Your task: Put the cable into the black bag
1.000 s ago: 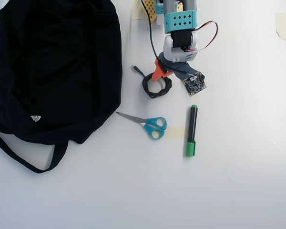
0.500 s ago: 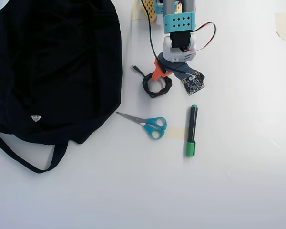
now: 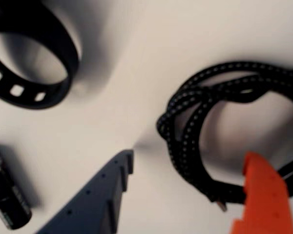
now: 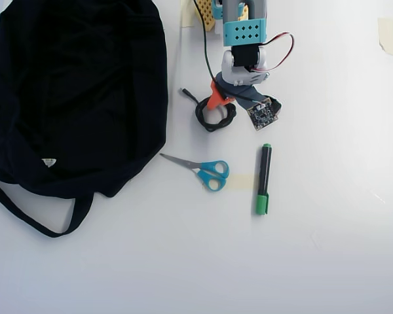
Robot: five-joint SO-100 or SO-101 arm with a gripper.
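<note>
Next, my gripper grabs the coiled cable by its bundled parts beside the cable's metal tip point(image 3: 221, 206), to put the cable point(image 3: 181, 130) into the black bag.
The black braided cable point(image 3: 181, 130) lies coiled on the white table; in the overhead view its coil point(image 4: 211, 122) sits just right of the black bag point(image 4: 72, 91), with a loose end point(image 4: 185, 93) pointing toward the bag. My gripper point(image 3: 190, 161) is open and low over the coil. The orange jaw stands over the coil's inside and the dark grey jaw outside it, with the coil's left strand between them. In the overhead view the gripper point(image 4: 228, 99) covers the coil's upper edge. The bag lies flat at the left, and its opening cannot be made out.
Blue-handled scissors point(image 4: 206, 171) lie below the cable, and a black ring shows in the wrist view point(image 3: 39, 58). A green-capped marker point(image 4: 263, 178) lies at the right, and a small battery-like cylinder shows in the wrist view point(image 3: 7, 195). A bag strap point(image 4: 33, 219) trails at the lower left.
</note>
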